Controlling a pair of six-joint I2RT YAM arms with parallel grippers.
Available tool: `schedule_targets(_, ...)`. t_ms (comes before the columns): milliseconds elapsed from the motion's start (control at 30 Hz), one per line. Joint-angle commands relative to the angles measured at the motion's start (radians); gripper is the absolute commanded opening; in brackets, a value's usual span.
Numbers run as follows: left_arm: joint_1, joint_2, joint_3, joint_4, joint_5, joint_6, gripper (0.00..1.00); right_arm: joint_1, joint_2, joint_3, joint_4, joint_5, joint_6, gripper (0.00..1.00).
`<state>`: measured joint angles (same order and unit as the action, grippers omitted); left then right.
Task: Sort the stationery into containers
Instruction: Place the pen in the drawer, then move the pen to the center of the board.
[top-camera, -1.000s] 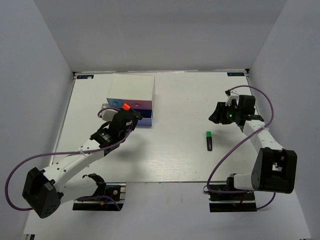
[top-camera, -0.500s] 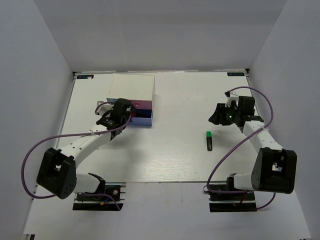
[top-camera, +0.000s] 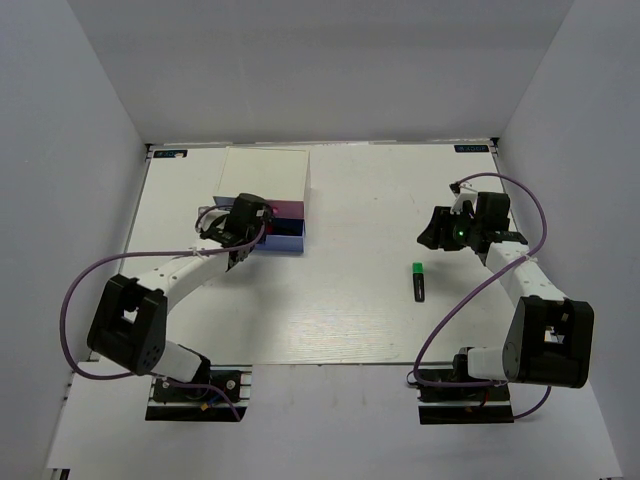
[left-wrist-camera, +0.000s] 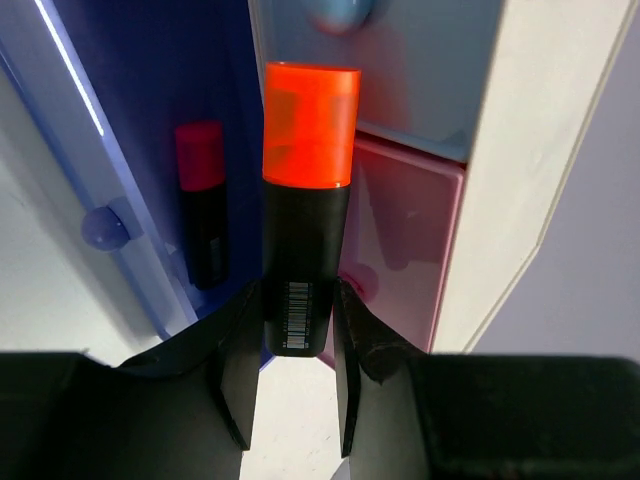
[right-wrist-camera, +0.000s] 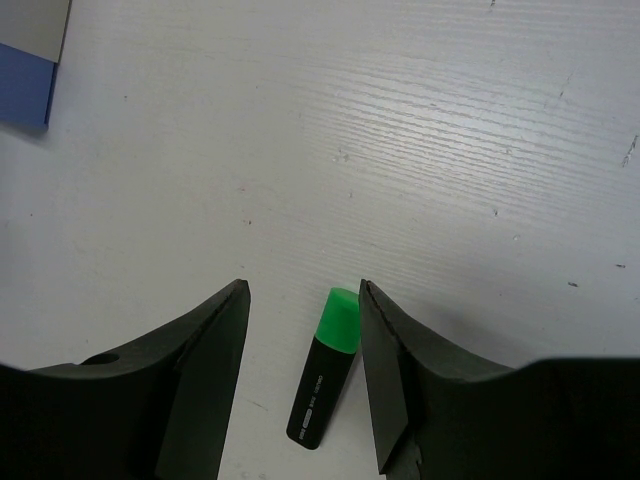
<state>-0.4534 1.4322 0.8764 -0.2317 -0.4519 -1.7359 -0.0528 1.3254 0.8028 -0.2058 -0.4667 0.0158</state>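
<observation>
I should open my left gripper now, because the highlighter is above the open dark blue drawer and would land inside the drawer.
My left gripper (left-wrist-camera: 296, 300) is shut on a black highlighter with an orange end (left-wrist-camera: 308, 150), held just above the pulled-out dark blue drawer (left-wrist-camera: 140, 120). A pink-ended highlighter (left-wrist-camera: 200, 215) lies inside that drawer. Beside it are the pink drawer front (left-wrist-camera: 410, 240) and the light-blue one (left-wrist-camera: 420, 60). From above, the left gripper (top-camera: 234, 222) sits at the front of the cream-topped box (top-camera: 265, 175). A green-ended highlighter (right-wrist-camera: 325, 370) (top-camera: 418, 281) lies on the table, in front of my open right gripper (right-wrist-camera: 302, 290) (top-camera: 434, 232).
White walls enclose the table (top-camera: 350, 320) on the left, back and right. The dark blue drawer's corner (right-wrist-camera: 25, 85) shows at the top left of the right wrist view. Purple cables loop beside both arms.
The left arm has swung forward and brought the orange-ended highlighter from just in front of the box to above the open drawer. The right arm and the green-ended highlighter have not moved.
</observation>
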Motion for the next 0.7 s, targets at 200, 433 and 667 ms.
schedule_targets(200,0.005,0.016,0.061,-0.008,0.009,-0.04,0.5,-0.004,-0.025,0.006,0.022,0.005,-0.042,0.54)
schedule_targets(433,0.005,-0.027,0.007,-0.008,0.036,-0.05,0.71,0.001,-0.008,0.013,0.005,-0.015,-0.065,0.54)
schedule_targets(667,0.005,-0.125,-0.004,0.003,0.074,0.034,0.73,0.008,0.006,0.03,-0.076,-0.023,-0.158,0.6)
